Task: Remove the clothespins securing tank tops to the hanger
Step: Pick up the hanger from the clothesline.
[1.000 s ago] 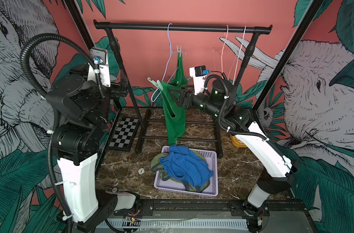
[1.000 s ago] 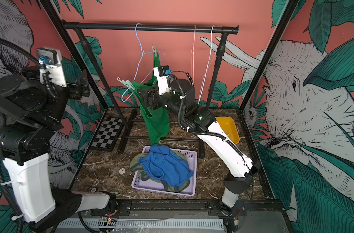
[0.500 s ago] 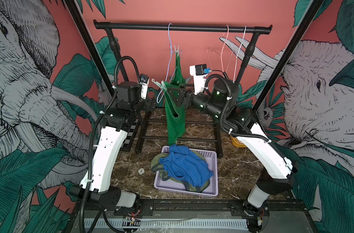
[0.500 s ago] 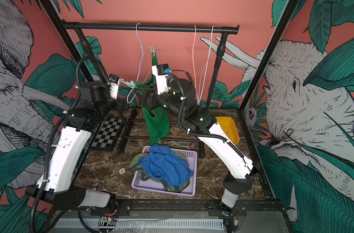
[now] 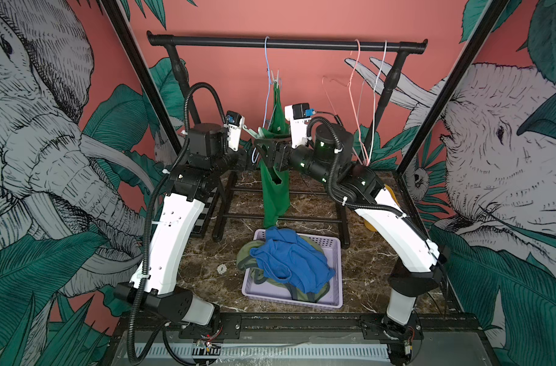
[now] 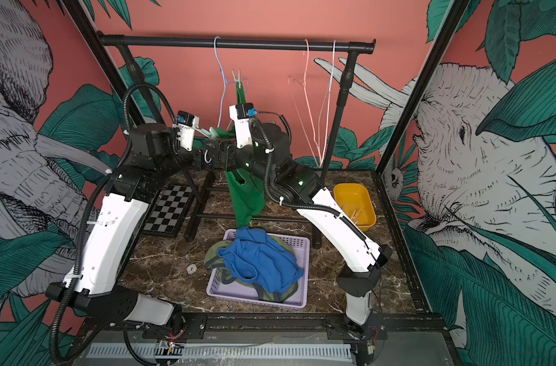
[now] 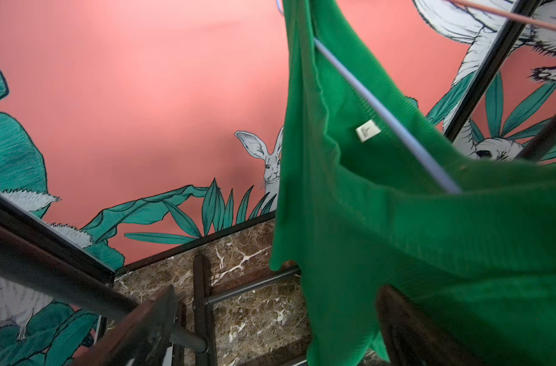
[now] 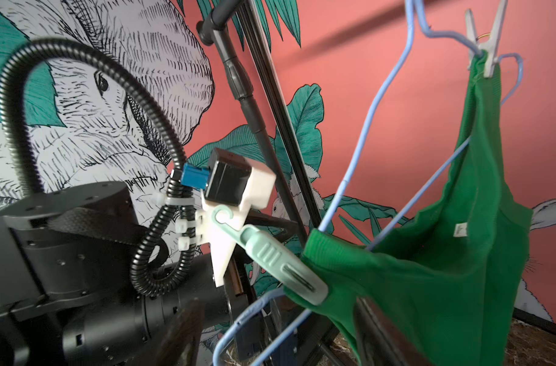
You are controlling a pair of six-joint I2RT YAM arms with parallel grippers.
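Note:
Both clothespins need to stay free to be removed, so my right gripper next needs to grab the hanger's lower wire end beside the mint green clothespin [image 8: 279,263].
A green tank top [image 5: 275,193] hangs from a blue wire hanger [image 8: 365,126] on the rail. A pale grey clothespin [image 8: 489,47] pinches its strap at the hanger's top. A mint green clothespin [image 8: 279,263] clips its lower corner, also visible in both top views [image 5: 252,130] [image 6: 211,131]. My right gripper [image 8: 281,336] stands open, with the hanger's lower wire and green cloth right by its fingers. My left gripper [image 7: 276,342] is wide open just left of the top, cloth hanging by one finger. The blue tank top [image 5: 289,263] and olive tank top [image 5: 248,253] lie in the basket.
The lavender basket [image 5: 333,244] sits on the marble floor below the rail. A yellow tray [image 6: 354,202] holding clothespins is at the back right, a checkerboard [image 6: 169,206] at the back left. Bare pink and white hangers [image 5: 354,95] hang right of the green top.
My left arm has swung from the near left up to the hanger, its open gripper now beside the green top. The right arm has hardly moved.

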